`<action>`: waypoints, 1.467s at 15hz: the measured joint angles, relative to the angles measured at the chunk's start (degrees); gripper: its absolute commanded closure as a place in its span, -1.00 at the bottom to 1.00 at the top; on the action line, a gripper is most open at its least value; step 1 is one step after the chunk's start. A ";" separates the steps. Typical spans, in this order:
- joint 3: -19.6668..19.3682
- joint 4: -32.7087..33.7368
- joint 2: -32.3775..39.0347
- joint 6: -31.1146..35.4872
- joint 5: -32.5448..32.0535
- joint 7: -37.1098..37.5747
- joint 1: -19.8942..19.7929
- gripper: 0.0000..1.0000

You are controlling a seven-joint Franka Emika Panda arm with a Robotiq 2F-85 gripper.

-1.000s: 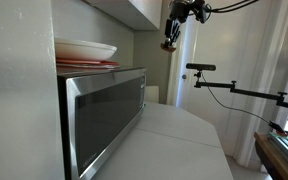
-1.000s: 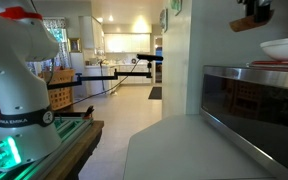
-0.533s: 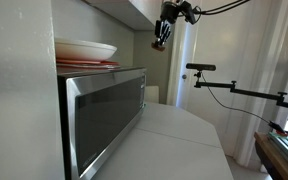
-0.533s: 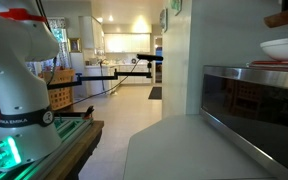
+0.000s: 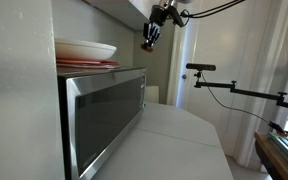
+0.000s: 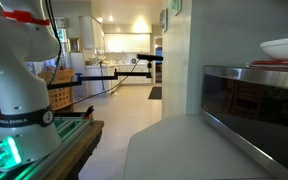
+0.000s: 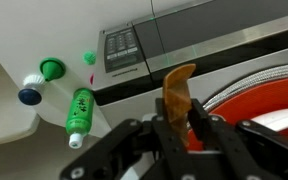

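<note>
My gripper is holding the orange-brown piece with a tall gap between its lower end and the microwave's top (image 5: 132, 69), so I will lower the piece before my gripper lets go of it.
High in an exterior view my gripper (image 5: 149, 38) hangs just under the upper cabinet, by the far end of the microwave (image 5: 104, 110). It is shut on a thin orange-brown curved piece (image 7: 177, 85), which stands up between the fingers in the wrist view, where the gripper (image 7: 182, 120) fills the lower edge. Stacked on the microwave are a white bowl (image 5: 84, 49) and a red plate (image 5: 84, 65); the wrist view shows the red plate (image 7: 249, 105) just right of the held piece. The gripper is out of frame where the white bowl (image 6: 284, 47) shows at the far right.
A green bottle (image 7: 79, 112) and a green-capped bottle (image 7: 51, 69) lie on the white counter (image 7: 14, 110) beside the microwave's control panel (image 7: 122, 50). A black camera boom (image 5: 234, 90) reaches in beside the counter (image 5: 174, 140). The robot base (image 6: 14, 90) stands on a bench.
The gripper has travelled toward the microwave and dishes, still shut on the orange-brown piece, and has left the frame of the exterior view that showed it at the top right.
</note>
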 measured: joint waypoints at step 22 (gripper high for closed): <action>3.12 9.05 12.21 2.04 0.62 3.07 -2.61 0.86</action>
